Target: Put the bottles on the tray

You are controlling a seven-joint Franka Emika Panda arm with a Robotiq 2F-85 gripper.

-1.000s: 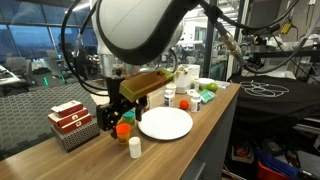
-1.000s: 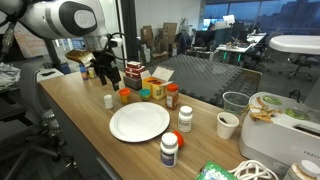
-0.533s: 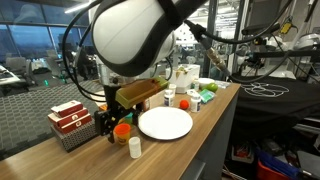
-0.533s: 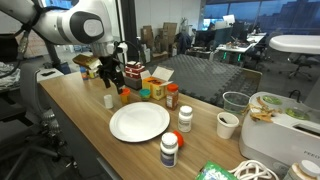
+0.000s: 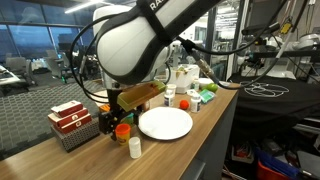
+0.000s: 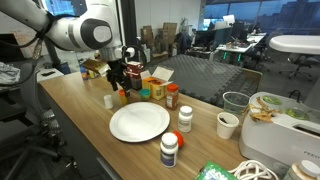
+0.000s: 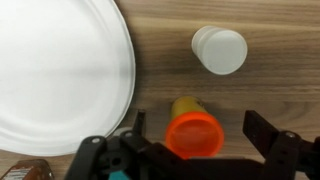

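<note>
My gripper needs to go a little lower before it closes on the tub with the orange cap. The cap is between my fingers in the wrist view, but my fingertips reach only the upper part of the tub in an exterior view.
The tray is a large round white plate point(image 5: 165, 123), also in an exterior view point(image 6: 139, 122) and at the left of the wrist view point(image 7: 50, 70). An orange-capped bottle point(image 7: 193, 132) stands beside it point(image 5: 122, 130) point(image 6: 124, 97). My gripper point(image 7: 194, 125) is open right above this bottle, a finger on each side, not touching it point(image 6: 120, 82). A small white bottle point(image 7: 219, 49) stands next to it point(image 5: 134, 147) point(image 6: 108, 101). A small tub with a teal lid, a reddish-brown bottle with red-orange cap and white bottles point(image 6: 185, 117) point(image 6: 169, 150) stand around the plate.
A dark patterned box with red-and-white cartons point(image 5: 72, 122) stands near the arm. A yellow box point(image 6: 156, 86) is behind the bottles. A paper cup point(image 6: 227, 125) and a white appliance point(image 6: 285, 115) stand further along the wooden counter.
My gripper has moved across the counter and down toward the orange-capped bottle and now straddles it. The bottles and plate have not moved.
</note>
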